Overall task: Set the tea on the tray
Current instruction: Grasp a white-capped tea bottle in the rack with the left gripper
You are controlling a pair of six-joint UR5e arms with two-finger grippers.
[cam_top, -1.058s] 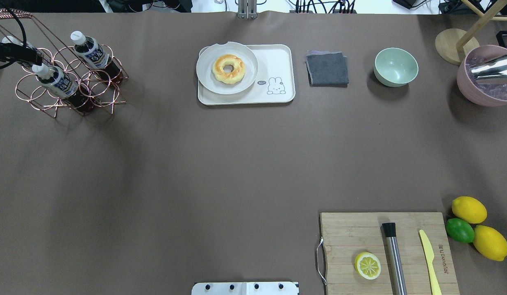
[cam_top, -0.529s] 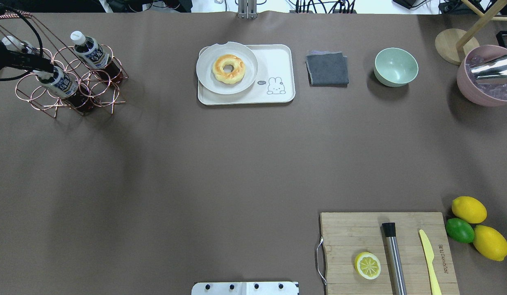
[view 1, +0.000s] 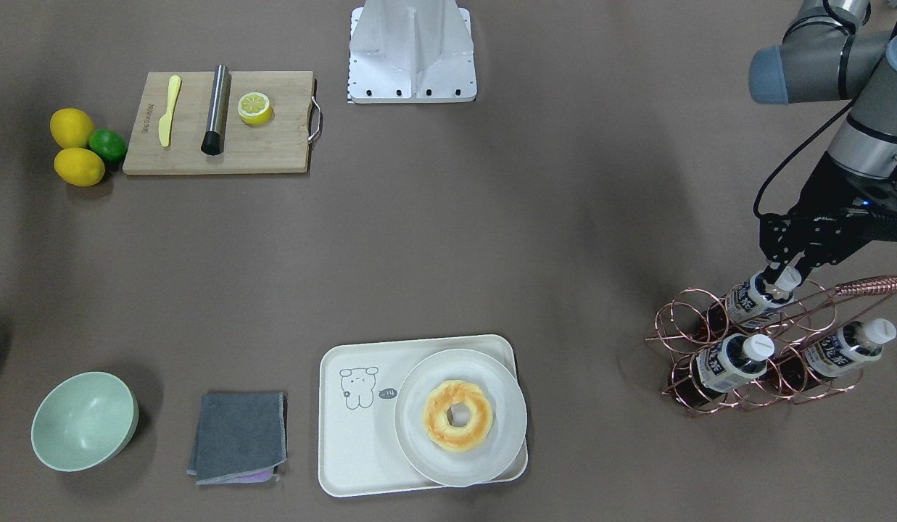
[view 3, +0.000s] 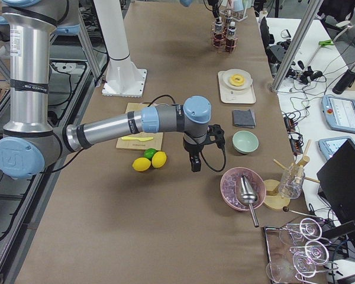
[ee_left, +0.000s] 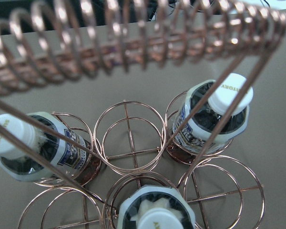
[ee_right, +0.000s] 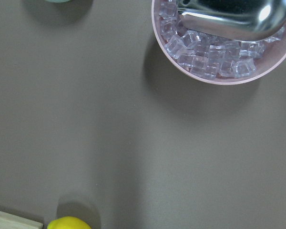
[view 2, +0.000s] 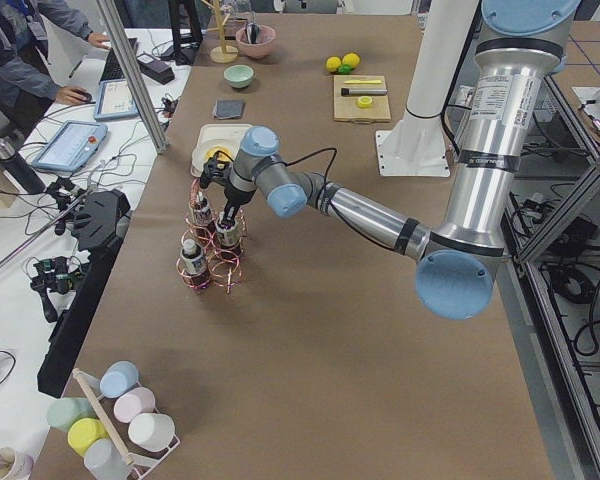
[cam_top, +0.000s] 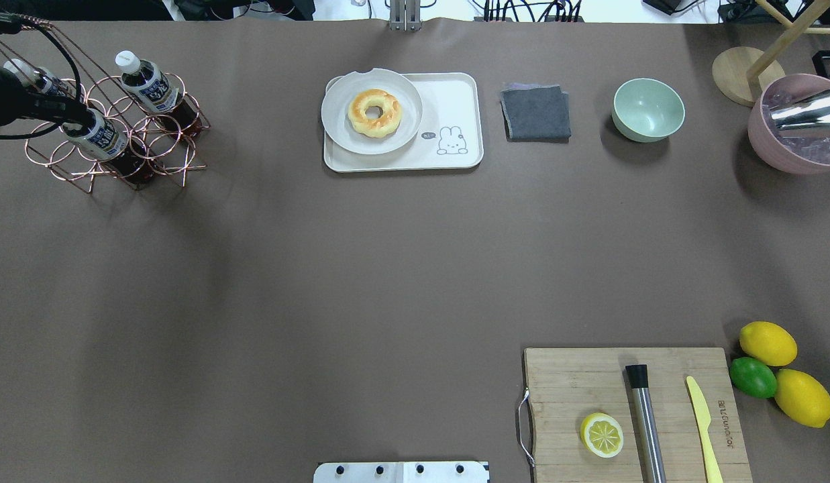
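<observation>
I need to grab the tea bottle by its white cap (view 1: 787, 278) next with my left gripper, because the copper wire rings close around the bottle's body.
Three tea bottles stand tilted in a copper wire rack (cam_top: 166, 147) at the far left. My left gripper (cam_top: 78, 119) is at the white cap of the front tea bottle (cam_top: 105, 139), its fingers on either side of the cap and open; it also shows in the front-facing view (view 1: 785, 267) over that bottle (view 1: 749, 301). The other two bottles (cam_top: 146, 84) (cam_top: 32, 75) stand behind. The cream tray (cam_top: 455, 94) lies at the far centre with a round plate (cam_top: 341, 127) and doughnut on its left half. My right gripper (view 3: 195, 165) shows only in the exterior right view, low over the table; I cannot tell its state.
A grey cloth (cam_top: 535, 112), a green bowl (cam_top: 648, 109) and a pink bowl of ice with a metal scoop (cam_top: 797, 124) lie right of the tray. A wooden cutting board (cam_top: 576, 382) with a lemon half, muddler and knife is near right, beside lemons and a lime (cam_top: 753, 377).
My left gripper has moved right and down from beside the rack onto the front bottle's cap, which it now covers in the overhead view. Nothing else has moved.
</observation>
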